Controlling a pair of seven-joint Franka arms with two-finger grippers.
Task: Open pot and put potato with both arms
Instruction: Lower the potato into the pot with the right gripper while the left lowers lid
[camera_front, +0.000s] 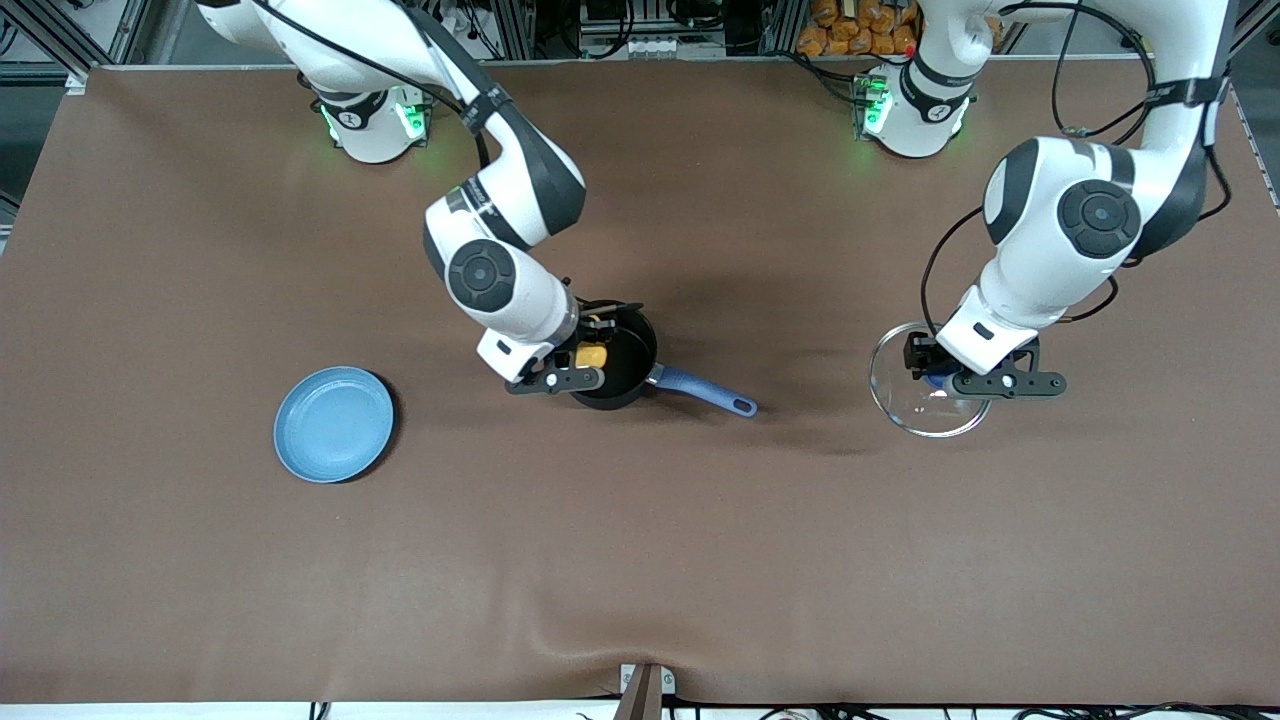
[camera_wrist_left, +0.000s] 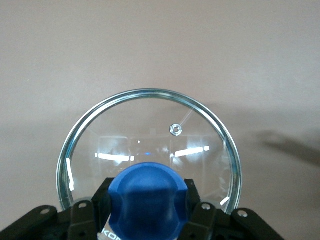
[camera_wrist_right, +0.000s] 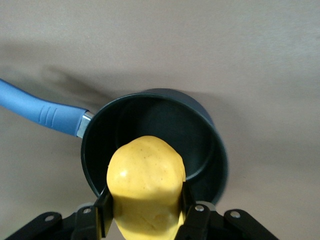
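Note:
The potato (camera_wrist_right: 145, 185) is above the pot's rim (camera_wrist_right: 150, 95), so it needs to go down into the pot before my right gripper lets go of it.
The black pot (camera_front: 622, 368) with its long blue handle (camera_front: 702, 390) stands open at mid-table; it also shows in the right wrist view (camera_wrist_right: 165, 130). My right gripper (camera_front: 590, 357) is shut on the yellow potato (camera_front: 591, 356) and holds it over the pot's rim; in the right wrist view the potato (camera_wrist_right: 146, 185) sits between the fingers (camera_wrist_right: 104, 212). My left gripper (camera_front: 938, 378) is shut on the blue knob (camera_wrist_left: 148, 200) of the glass lid (camera_front: 925, 405), toward the left arm's end of the table. The lid (camera_wrist_left: 150, 135) is well above the table.
A flat blue plate (camera_front: 333, 423) lies toward the right arm's end of the table, a little nearer to the front camera than the pot. The brown table cover (camera_front: 640, 560) ends at the front edge, where a small bracket (camera_front: 645, 690) sits.

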